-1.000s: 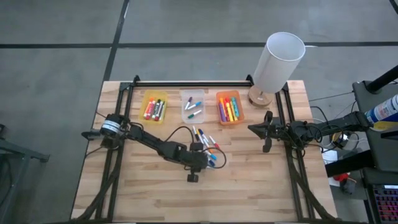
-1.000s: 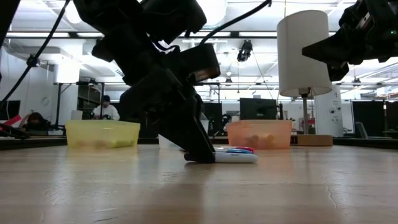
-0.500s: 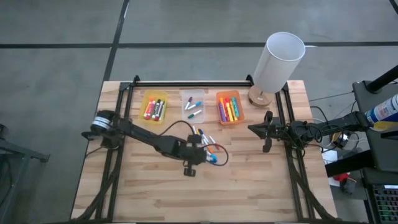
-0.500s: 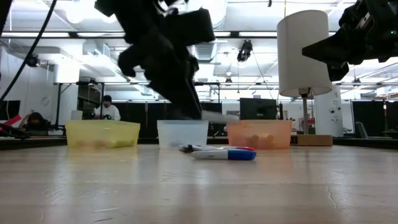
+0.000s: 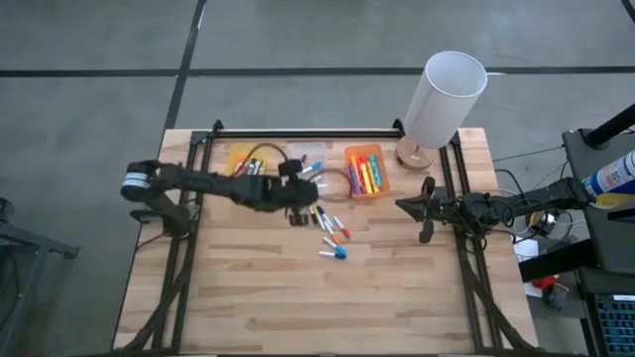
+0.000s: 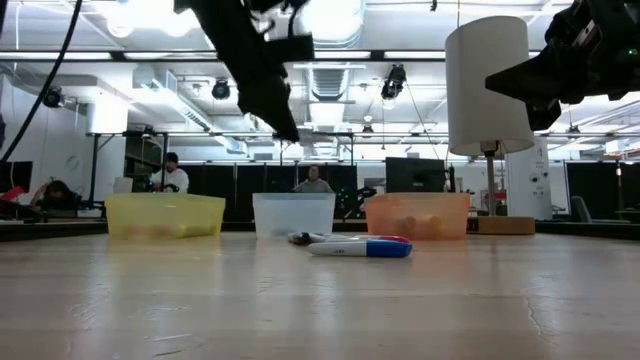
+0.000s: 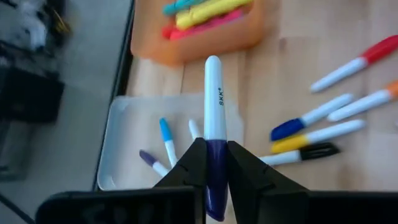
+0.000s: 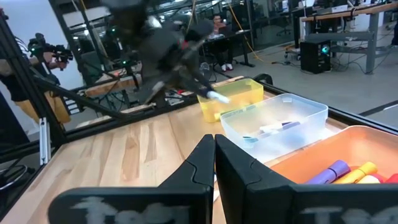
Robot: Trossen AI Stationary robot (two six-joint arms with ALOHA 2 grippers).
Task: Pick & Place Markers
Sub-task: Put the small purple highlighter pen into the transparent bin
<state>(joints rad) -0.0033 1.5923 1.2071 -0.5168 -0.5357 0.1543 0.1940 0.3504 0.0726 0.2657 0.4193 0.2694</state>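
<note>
The purple-capped marker (image 7: 214, 99) is hanging high above the near edge of the clear bin. My left gripper should keep holding the marker until it is moved about 12 cm across, over the bin, and lowered about 10 cm, and only then let go.
My left gripper (image 7: 215, 168) is shut on a white marker with a purple cap (image 7: 213, 106) and hangs over the near-left part of the clear bin (image 7: 124, 143), which holds three markers. In the high view that gripper (image 5: 306, 188) hides part of the clear bin (image 5: 310, 171). Several loose markers (image 5: 332, 233) lie flat on the table near it. Filled yellow (image 5: 244, 159) and orange (image 5: 365, 171) bins flank the clear one. My right gripper (image 8: 214, 155) waits shut at the table's right side. My left gripper pinches the marker's purple cap end (image 7: 216, 163) between its two fingers. The fingers slant down toward the table's right, and the marker lies along them. Its white body (image 7: 212, 87) sticks out past the fingertips, lifted clear above the clear bin.
A white-shaded lamp (image 5: 442, 99) on a wooden foot stands at the far right corner. Black frame rails (image 5: 298, 132) run along the far edge and both sides. Bare wood (image 5: 298, 307) lies toward the near edge. People sit in the room beyond the table.
My left gripper has risen from the pile of loose markers and swung toward the far edge, to the clear bin, tipping from steeply down to a shallower slant. The purple-capped marker has come up with it, lifted clear; the other loose markers stay on the table.
</note>
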